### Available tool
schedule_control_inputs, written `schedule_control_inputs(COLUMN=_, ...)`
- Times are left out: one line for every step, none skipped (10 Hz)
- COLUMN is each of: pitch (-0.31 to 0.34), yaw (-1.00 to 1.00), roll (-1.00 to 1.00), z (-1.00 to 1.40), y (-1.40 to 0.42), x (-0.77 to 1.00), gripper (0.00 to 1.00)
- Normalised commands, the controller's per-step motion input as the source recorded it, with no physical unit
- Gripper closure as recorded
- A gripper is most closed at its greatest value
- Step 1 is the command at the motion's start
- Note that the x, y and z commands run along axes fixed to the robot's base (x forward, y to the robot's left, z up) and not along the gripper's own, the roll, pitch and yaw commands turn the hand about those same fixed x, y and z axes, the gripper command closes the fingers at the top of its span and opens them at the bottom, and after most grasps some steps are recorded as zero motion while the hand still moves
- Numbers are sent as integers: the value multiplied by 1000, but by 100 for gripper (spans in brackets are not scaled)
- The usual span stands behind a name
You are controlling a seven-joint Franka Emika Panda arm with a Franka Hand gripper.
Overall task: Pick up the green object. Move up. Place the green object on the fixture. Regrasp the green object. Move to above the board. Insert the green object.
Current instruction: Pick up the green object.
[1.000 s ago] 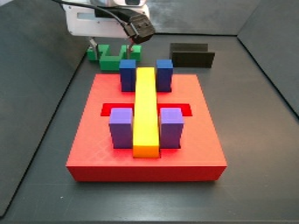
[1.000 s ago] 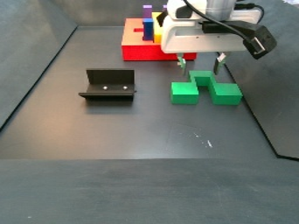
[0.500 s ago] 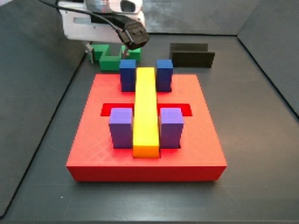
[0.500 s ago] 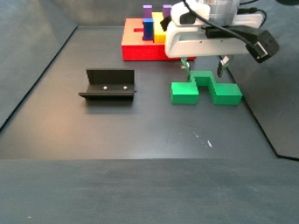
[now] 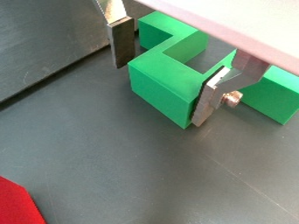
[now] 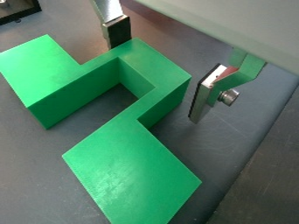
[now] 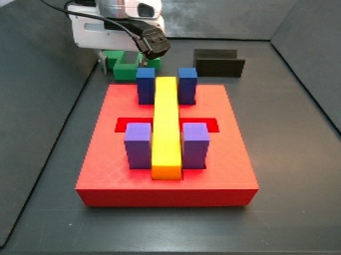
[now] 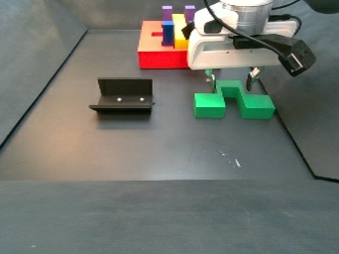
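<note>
My gripper picks up the green object by its middle bar (image 5: 170,83) across the flat, facing sides next, since its ends step out into offset arms.
The green object (image 8: 232,102) lies flat on the dark floor beside the board (image 8: 157,58); both wrist views show its stepped, notched shape (image 5: 163,83) (image 6: 117,131). My gripper (image 8: 231,87) is low over it, open, with the silver fingers (image 5: 121,44) straddling the piece's middle section. One finger (image 6: 208,92) stands close to the green side wall, while its opposite stands a little off the piece. In a side view the gripper (image 7: 127,55) hangs behind the board (image 7: 167,189), with the green object (image 7: 130,68) partly hidden under it. The fixture (image 8: 122,97) (image 7: 220,63) stands apart with nothing on it.
The red board carries a long yellow bar (image 7: 166,125), blue blocks (image 7: 146,85) at its far end and purple blocks (image 7: 138,146) at its near end. Dark walls enclose the floor on all sides.
The gripper has come down towards the green object, so its fingers now reach alongside the piece. The green object, board and fixture have not moved.
</note>
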Motion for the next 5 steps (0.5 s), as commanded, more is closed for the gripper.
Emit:
schedule_control_inputs(pitch=0, yaw=0, roll=0, z=0, y=0, x=0, gripper=100)
schedule_control_inputs(pitch=0, yaw=0, roll=0, z=0, y=0, x=0, gripper=100)
schedule_control_inputs(pitch=0, yaw=0, roll=0, z=0, y=0, x=0, gripper=100)
schedule_control_inputs(pitch=0, yaw=0, roll=0, z=0, y=0, x=0, gripper=100)
schedule_control_inputs(pitch=0, yaw=0, roll=0, z=0, y=0, x=0, gripper=100)
